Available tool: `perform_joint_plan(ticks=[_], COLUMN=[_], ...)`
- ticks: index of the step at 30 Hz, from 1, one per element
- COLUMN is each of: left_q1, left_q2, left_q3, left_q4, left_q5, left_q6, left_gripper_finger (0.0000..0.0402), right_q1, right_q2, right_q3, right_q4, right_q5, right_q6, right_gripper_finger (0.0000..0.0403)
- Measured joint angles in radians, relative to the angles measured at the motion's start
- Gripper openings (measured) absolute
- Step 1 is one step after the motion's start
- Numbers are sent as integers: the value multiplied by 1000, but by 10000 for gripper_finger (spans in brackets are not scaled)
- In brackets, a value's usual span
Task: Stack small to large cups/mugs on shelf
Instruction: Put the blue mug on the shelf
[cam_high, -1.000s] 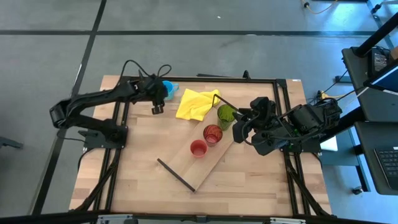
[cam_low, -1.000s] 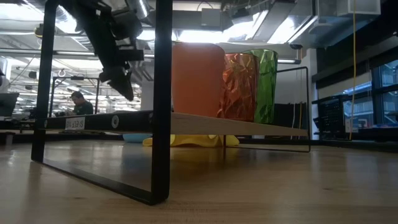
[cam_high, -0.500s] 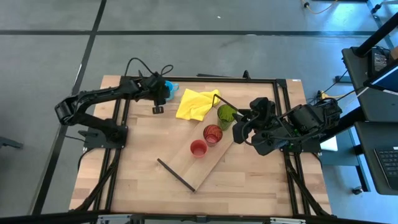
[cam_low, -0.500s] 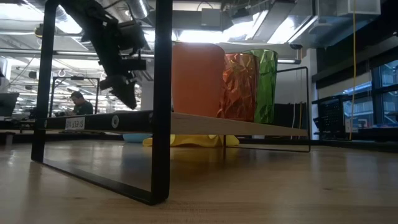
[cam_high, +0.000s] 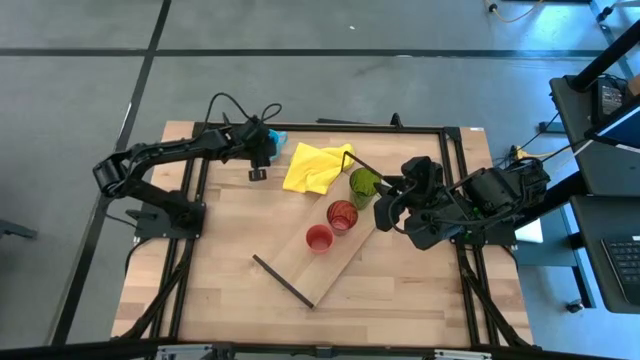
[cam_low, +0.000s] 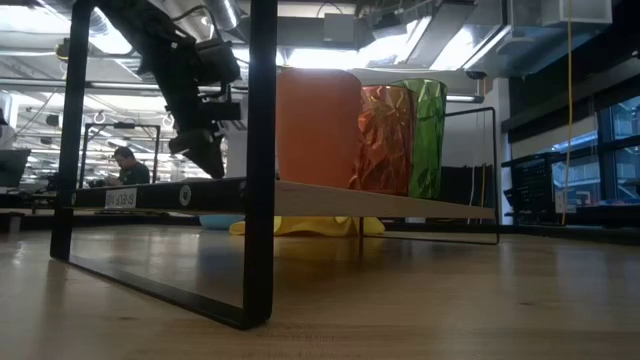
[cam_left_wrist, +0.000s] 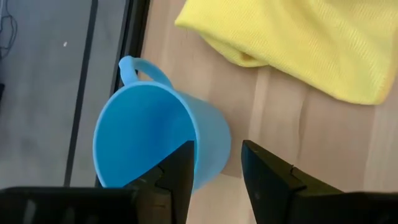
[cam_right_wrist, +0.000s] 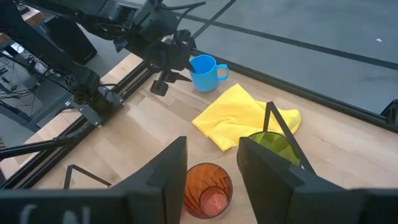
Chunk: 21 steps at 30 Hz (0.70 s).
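Observation:
My open fingers are above the blue mug's near rim (cam_left_wrist: 197, 152), so it isn't time to close yet. My left gripper should go down first and then close on the mug.
The blue handled mug (cam_high: 275, 138) (cam_left_wrist: 155, 140) stands upright on its base on the table near the far edge, beside the yellow cloth (cam_high: 315, 166). My left gripper (cam_high: 257, 168) (cam_left_wrist: 217, 180) hovers open just on the near side of the mug, above the table (cam_low: 205, 150). The green tumbler (cam_high: 363, 183), the dark red glass (cam_high: 342, 215) and the smaller red cup (cam_high: 319, 238) stand in a row on the light-wood shelf (cam_high: 320, 270) (cam_low: 400, 207). My right gripper (cam_high: 385, 210) (cam_right_wrist: 211, 165) is open beside the shelf's right edge, touching nothing.
The shelf lies slantwise across the table's middle on black bars (cam_low: 262, 160). The yellow cloth lies between the mug and the shelf's far end. Black frame rails (cam_high: 200, 190) run along the table's sides. A person (cam_low: 126, 165) sits far behind the table.
My left gripper has moved toward the blue mug, to the table's right, and has sunk a little. It has stayed open. The cups, the shelf and my right arm have kept still.

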Motion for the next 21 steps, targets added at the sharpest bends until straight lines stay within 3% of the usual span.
perform_joint_plan(ticks=[7,21], left_q1=[5,42], left_q2=[1,128], left_q3=[0,0], left_q4=[6,43], left_q5=[0,-25], left_q6=[0,1], left_gripper_finger=[128,125], right_q1=[0,0], right_q2=[0,0], right_q3=[0,0], right_q4=[0,0], right_q5=[0,-1], right_q6=[-3,3], right_gripper_finger=[147,147])
